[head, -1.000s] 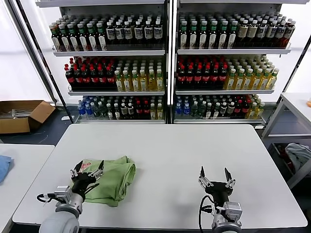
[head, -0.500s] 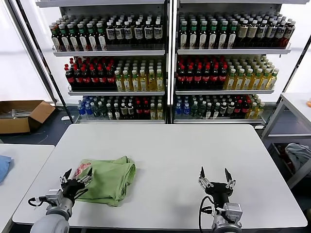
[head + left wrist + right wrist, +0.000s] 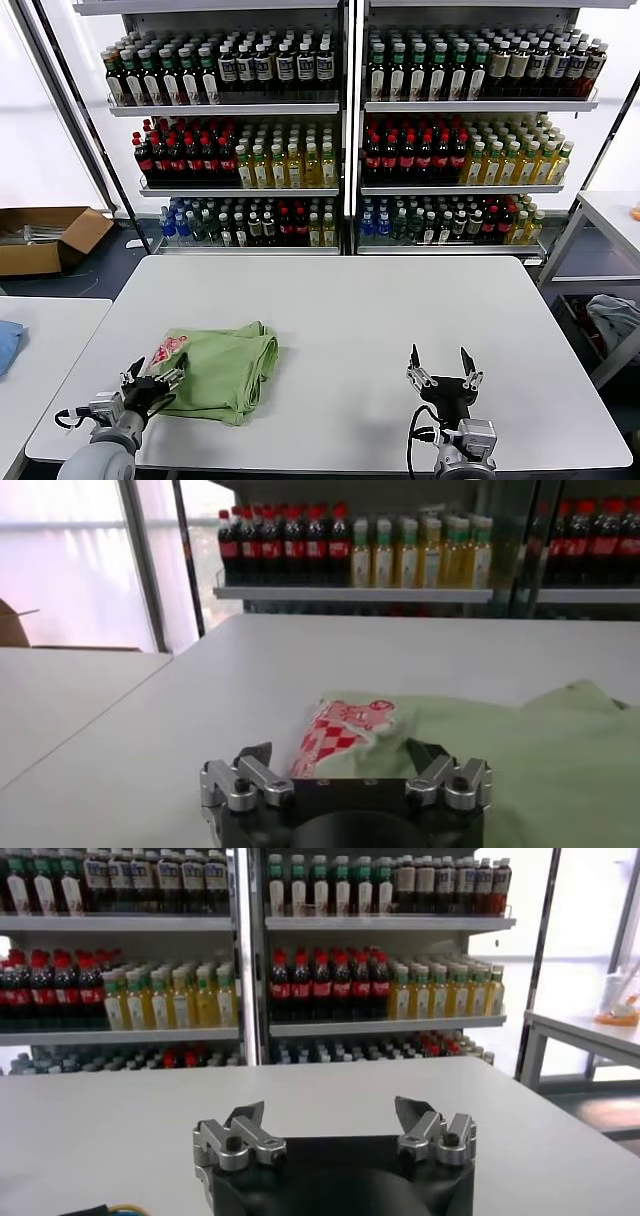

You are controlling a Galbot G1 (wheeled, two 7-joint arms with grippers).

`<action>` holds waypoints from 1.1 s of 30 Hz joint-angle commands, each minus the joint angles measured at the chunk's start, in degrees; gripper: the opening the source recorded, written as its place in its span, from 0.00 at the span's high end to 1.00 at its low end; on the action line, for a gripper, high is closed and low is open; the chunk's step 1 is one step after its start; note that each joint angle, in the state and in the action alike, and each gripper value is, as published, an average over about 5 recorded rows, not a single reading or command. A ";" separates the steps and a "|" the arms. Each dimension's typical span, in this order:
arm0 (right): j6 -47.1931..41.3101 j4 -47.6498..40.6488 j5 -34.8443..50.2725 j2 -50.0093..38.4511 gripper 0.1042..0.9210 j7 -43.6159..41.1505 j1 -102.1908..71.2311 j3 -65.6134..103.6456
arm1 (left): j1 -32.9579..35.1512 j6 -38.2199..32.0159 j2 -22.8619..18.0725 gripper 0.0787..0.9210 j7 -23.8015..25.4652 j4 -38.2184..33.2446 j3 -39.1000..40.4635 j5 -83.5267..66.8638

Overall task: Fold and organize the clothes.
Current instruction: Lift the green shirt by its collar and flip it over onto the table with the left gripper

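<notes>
I next need to pick up the light green polo shirt (image 3: 225,368) with my left gripper by its red-and-white printed corner (image 3: 168,350), to fold and organize the clothes.
The light green polo shirt (image 3: 225,368) lies folded in a bundle on the left part of the white table (image 3: 340,330), its red-and-white chest print (image 3: 167,350) showing at the far left corner. My left gripper (image 3: 153,378) is open and empty, low over the table just before the shirt's near left edge. In the left wrist view the shirt (image 3: 500,750) and print (image 3: 335,732) lie right beyond the open left gripper (image 3: 340,752). My right gripper (image 3: 439,366) is open and empty over bare table at the front right; it also shows in the right wrist view (image 3: 330,1113).
Shelves of bottles (image 3: 340,130) stand behind the table. A second table (image 3: 40,350) with a blue cloth (image 3: 8,343) is at the left. A cardboard box (image 3: 45,235) sits on the floor far left. A side table (image 3: 610,225) with a grey-white cloth heap (image 3: 615,320) is at the right.
My left gripper has drawn back off the shirt toward the front left edge of the table, empty. The shirt lies still. The right arm has not moved.
</notes>
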 commanded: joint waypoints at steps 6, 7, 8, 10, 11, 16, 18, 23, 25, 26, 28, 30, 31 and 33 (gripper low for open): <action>0.02 0.01 0.03 0.05 0.12 -0.06 0.29 0.04 | 0.69 0.62 0.12 0.19 2.03 1.47 -0.29 -2.58; 0.03 0.02 0.02 0.04 0.12 -0.06 0.27 0.03 | 0.82 0.62 0.03 0.22 2.22 1.21 -0.22 -2.61; 0.03 0.03 0.02 0.04 0.12 -0.06 0.24 0.03 | 0.93 0.61 -0.06 0.25 2.44 0.95 -0.13 -2.62; 0.05 0.01 0.01 0.03 0.12 -0.05 0.18 0.02 | 1.12 0.58 -0.25 0.32 2.90 0.49 0.01 -2.64; 0.06 0.00 0.00 0.02 0.12 -0.05 0.15 0.02 | 1.18 0.58 -0.34 0.35 3.13 0.32 0.08 -2.65; 0.13 0.19 0.05 -0.04 0.12 -0.07 0.04 0.11 | 1.14 0.69 -0.75 0.52 3.80 0.52 0.30 -2.67; 0.16 0.28 0.07 -0.09 0.12 -0.08 0.03 0.19 | 1.08 0.80 -0.81 0.60 4.01 0.87 0.32 -2.82; 0.21 0.41 0.08 -0.13 0.12 -0.04 0.03 0.29 | 1.02 0.92 -0.62 0.76 4.64 1.57 -0.07 -3.34; 0.21 0.46 0.08 -0.12 0.12 -0.01 0.07 0.27 | 0.96 0.87 -0.32 0.83 4.74 1.66 -0.56 -3.44; 0.20 0.47 0.08 -0.11 0.12 0.00 0.11 0.27 | 0.91 0.86 -0.09 0.86 4.71 1.67 -0.99 -3.48; 0.20 0.47 0.09 -0.10 0.12 0.04 0.20 0.27 | 0.70 0.83 0.59 0.91 4.20 1.68 -2.29 -3.66; 0.20 0.41 0.12 -0.13 0.12 0.05 0.31 0.28 | 0.48 0.84 1.78 0.92 3.49 1.67 -4.33 -4.23; 0.20 0.37 0.14 -0.16 0.12 0.06 0.36 0.29 | 0.38 0.84 2.64 0.92 3.11 1.70 -5.56 -4.60; 0.20 0.26 0.19 -0.22 0.12 0.05 0.48 0.27 | 0.20 0.75 5.02 0.92 2.57 2.01 -8.57 -5.34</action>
